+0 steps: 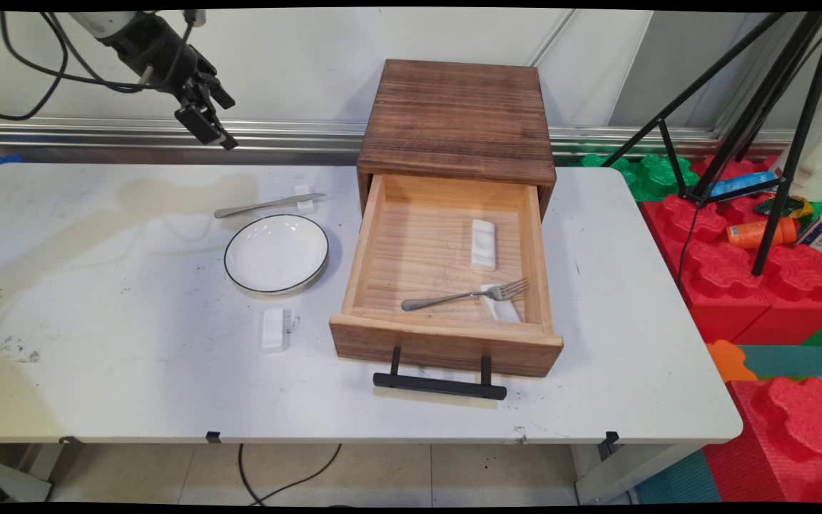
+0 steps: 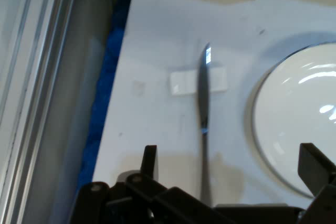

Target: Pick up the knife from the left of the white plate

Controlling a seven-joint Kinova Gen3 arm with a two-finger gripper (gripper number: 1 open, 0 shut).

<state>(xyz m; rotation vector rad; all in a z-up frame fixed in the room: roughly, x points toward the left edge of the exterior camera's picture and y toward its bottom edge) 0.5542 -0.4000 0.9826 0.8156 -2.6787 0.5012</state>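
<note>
Next, my gripper grabs the knife by its slim metal handle (image 1: pixel 238 210), since the knife's bare blade (image 1: pixel 298 200) lies across the small white rest.
My gripper (image 1: pixel 212 120) hangs high above the table's back left, open with nothing between its fingers (image 2: pixel 150 157). Below it a metal knife (image 1: pixel 268 205) (image 2: pixel 203 124) lies with its blade on a small white rest (image 1: pixel 304 199) (image 2: pixel 184 83). A white plate with a dark rim (image 1: pixel 276 253) (image 2: pixel 299 124) sits just in front of the knife. In the middle, a wooden drawer box (image 1: pixel 457 118) has its drawer (image 1: pixel 447 343) pulled out. Inside lie a fork (image 1: pixel 464 294), its tines on a white rest (image 1: pixel 500 303), and another white rest (image 1: pixel 483 245).
A loose white rest (image 1: pixel 275 329) lies on the table in front of the plate. The drawer's black handle (image 1: pixel 439 385) juts toward the table's near edge. A black tripod (image 1: pixel 775 143) and red foam blocks (image 1: pixel 753 285) stand to the right of the table.
</note>
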